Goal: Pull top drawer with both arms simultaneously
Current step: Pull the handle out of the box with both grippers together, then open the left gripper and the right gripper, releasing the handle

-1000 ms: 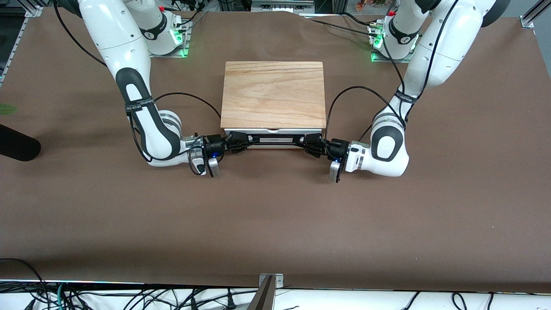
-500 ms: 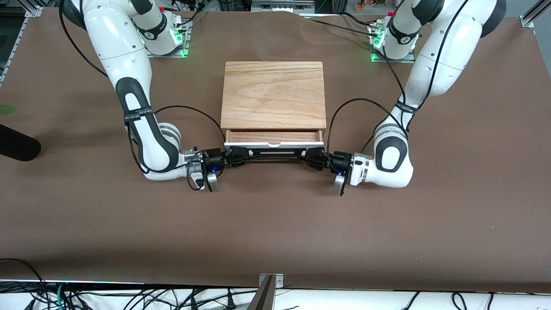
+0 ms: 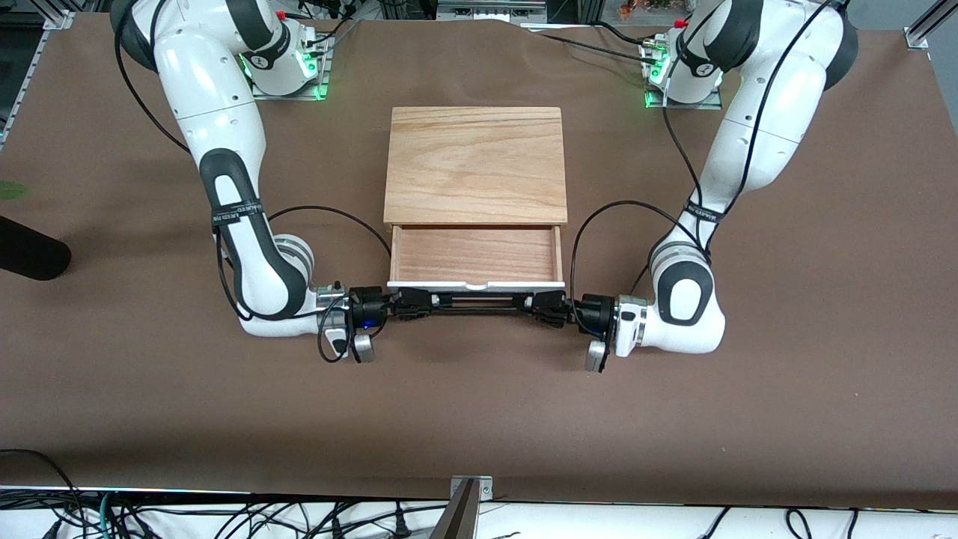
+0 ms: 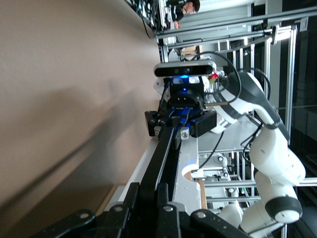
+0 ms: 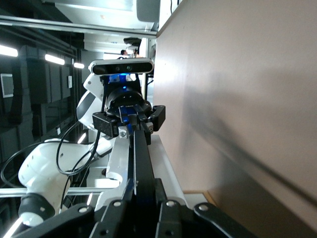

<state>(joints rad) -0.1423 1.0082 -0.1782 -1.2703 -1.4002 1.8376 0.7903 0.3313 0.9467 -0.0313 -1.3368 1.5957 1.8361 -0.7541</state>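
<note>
The white front panel (image 3: pixel 476 285) stands only partway out from the cabinet's edge (image 3: pixel 476 224), so my left gripper stays closed on the handle until I pull it farther.
The top drawer (image 3: pixel 476 254) stands pulled well out of the light-wood cabinet (image 3: pixel 475 163), its bare wooden floor showing. Its white front panel (image 3: pixel 476 285) faces the front camera. The black bar handle (image 3: pixel 476 303) runs along that panel. My left gripper (image 3: pixel 540 305) is shut on the handle's end toward the left arm's end of the table. My right gripper (image 3: pixel 413 304) is shut on the other end. In the left wrist view the bar (image 4: pixel 166 156) runs between my fingers to the right gripper (image 4: pixel 181 124). In the right wrist view the bar (image 5: pixel 139 163) runs to the left gripper (image 5: pixel 130 121).
The cabinet stands mid-table on a brown cloth (image 3: pixel 479 404). Both forearms lie low over the cloth at either side of the drawer front. A dark object (image 3: pixel 30 251) lies at the table edge at the right arm's end. Cables trail below the table's near edge.
The drawer has slid out of the cabinet toward the front camera, from nearly closed to well open. Both grippers moved with the handle, still shut on it.
</note>
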